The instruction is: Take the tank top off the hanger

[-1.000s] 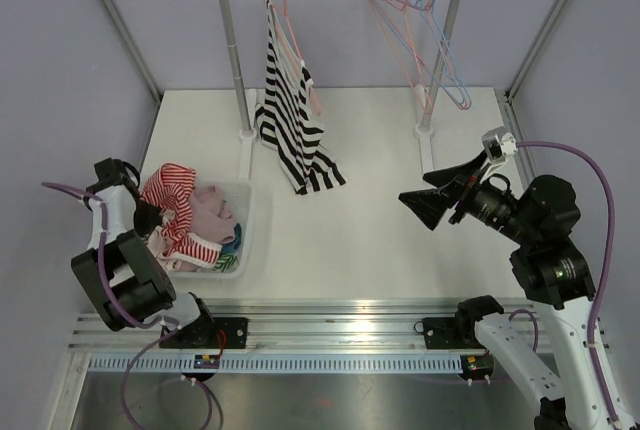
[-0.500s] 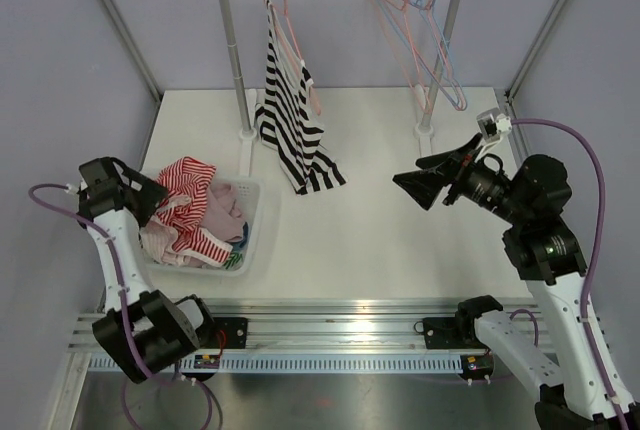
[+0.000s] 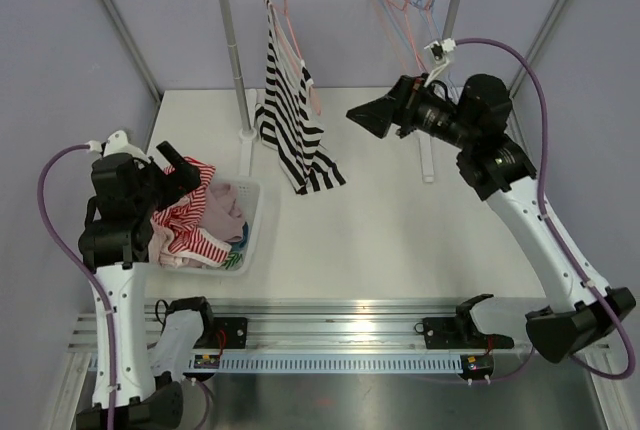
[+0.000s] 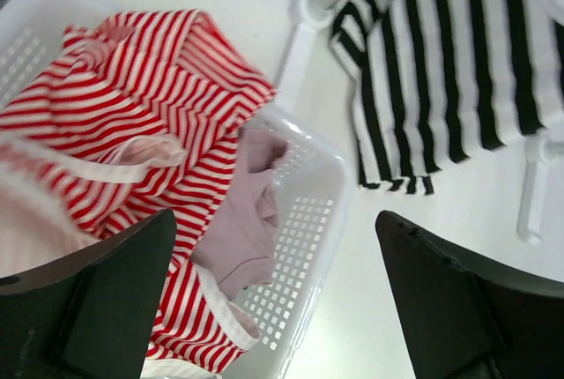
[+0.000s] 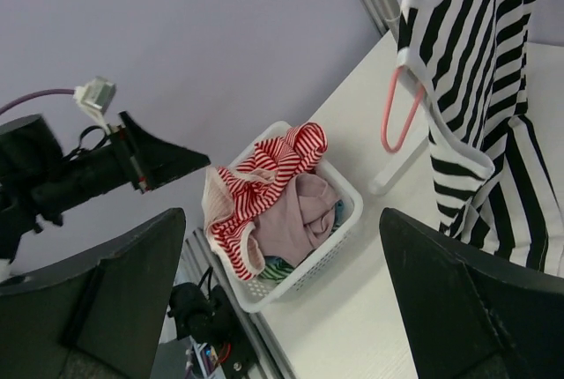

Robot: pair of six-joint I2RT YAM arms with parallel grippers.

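Note:
I will next take hold of the pink hanger's near arm [image 3: 293, 36] below its hook with my right gripper, so the hook and the far strap stay free.
A black-and-white striped tank top [image 3: 291, 120] hangs on a pink hanger [image 3: 284, 12] from the rail, its hem resting on the table. My right gripper [image 3: 362, 115] hovers open just right of it, holding nothing. The right wrist view shows the tank top [image 5: 480, 88] and hanger [image 5: 398, 110] at upper right, beyond the open gripper [image 5: 282, 216]. My left gripper [image 3: 185, 170] is open and empty above the basket. In the left wrist view the gripper [image 4: 275, 220] is over the basket rim and the tank top [image 4: 458, 62] is at upper right.
A white basket [image 3: 251, 222] at the left holds a red-striped garment [image 3: 186, 206] and a pink one [image 3: 225, 208]. Several empty hangers [image 3: 420, 5] hang at the rail's right end. The rack's posts [image 3: 233, 50] [image 3: 447, 35] stand on the table's far side.
My left gripper opened, let go of the red-striped garment into the basket and rose above it. My right arm swung up and left toward the hanging tank top.

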